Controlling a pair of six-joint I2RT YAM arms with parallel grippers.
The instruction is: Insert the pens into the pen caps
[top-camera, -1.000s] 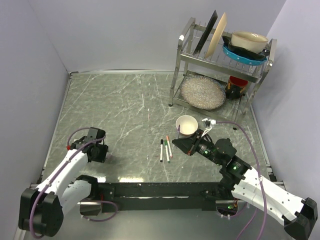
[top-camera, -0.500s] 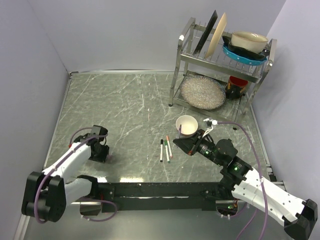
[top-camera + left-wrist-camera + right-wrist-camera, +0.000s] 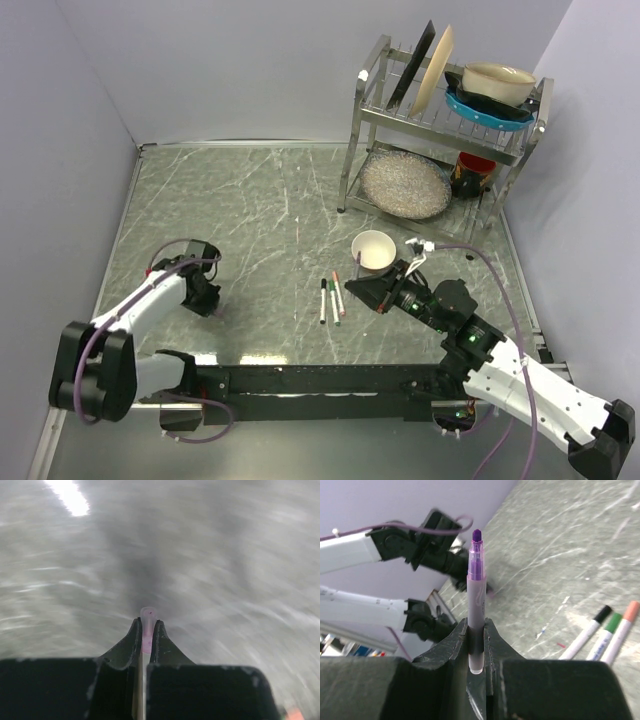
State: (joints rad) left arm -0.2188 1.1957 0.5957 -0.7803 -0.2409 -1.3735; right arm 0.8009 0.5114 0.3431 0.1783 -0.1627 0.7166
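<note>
The pinkish pen cap (image 3: 148,616) would rise, pinched by my left gripper.
In the left wrist view my left gripper (image 3: 147,626) is shut on a small translucent pinkish pen cap (image 3: 148,616), whose end pokes out just past the fingertips, low over the blurred table. From the top view it (image 3: 208,297) sits at the left of the table. My right gripper (image 3: 476,630) is shut on the barrel of a thin purplish pen (image 3: 475,575), tip pointing up and away towards the left arm. Three white pens (image 3: 331,299) with black, green and pink ends lie side by side mid-table, just left of the right gripper (image 3: 362,288).
A cream bowl (image 3: 375,250) stands just behind the right gripper. At the back right is a metal dish rack (image 3: 440,130) holding plates, bowls and a round mat. Grey walls close in the left, right and back sides of the marble-patterned table (image 3: 250,220).
My left gripper has closed on the pinkish cap, and its wrist has shifted slightly forward and to the right. The right arm holds the purplish pen in the same place.
</note>
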